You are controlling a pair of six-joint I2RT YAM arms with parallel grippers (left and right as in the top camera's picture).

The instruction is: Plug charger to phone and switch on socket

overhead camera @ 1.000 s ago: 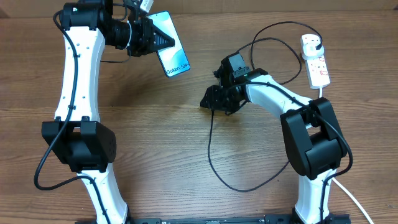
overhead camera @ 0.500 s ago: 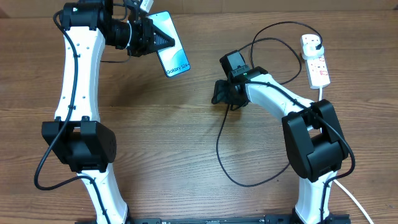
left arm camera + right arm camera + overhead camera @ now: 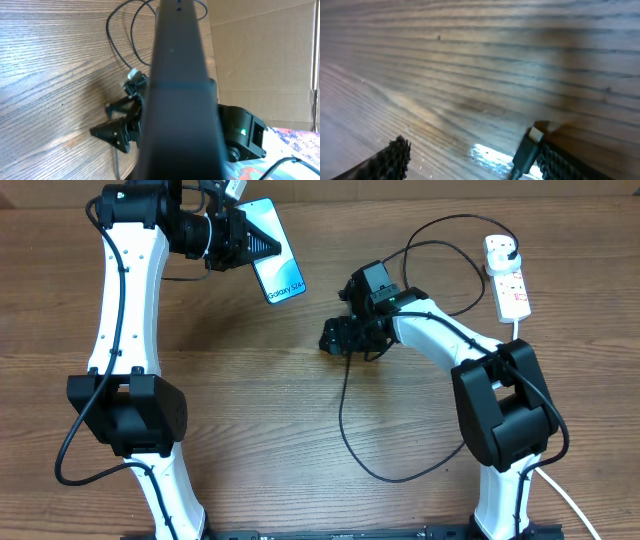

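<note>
I need to plug the charger into the phone, so I need to grab the charger connector [image 3: 521,161] by its cable end with my right gripper, with the metal end pointing out.
My left gripper [image 3: 262,246] is shut on the phone [image 3: 278,265], holding it off the table at the back left with its light blue screen showing. In the left wrist view the phone's dark edge [image 3: 180,90] fills the middle. My right gripper [image 3: 330,338] stands open low over the table's middle. The charger's connector tip [image 3: 527,147] lies just inside its right finger [image 3: 560,162], with a wide gap to the left finger [image 3: 395,155]. The thin black charger cable [image 3: 339,415] loops to the plug [image 3: 503,248] in the white socket [image 3: 512,285] at the back right.
The cable makes a large loop [image 3: 385,477] on the wood to the left of the right arm [image 3: 505,415]. The left arm's base [image 3: 234,533] stands at the front left. A thick white cord [image 3: 560,490] runs off the front right.
My right gripper has opened wider and moved slightly, and the cable loop shifted with it. The left arm and phone have not moved.
</note>
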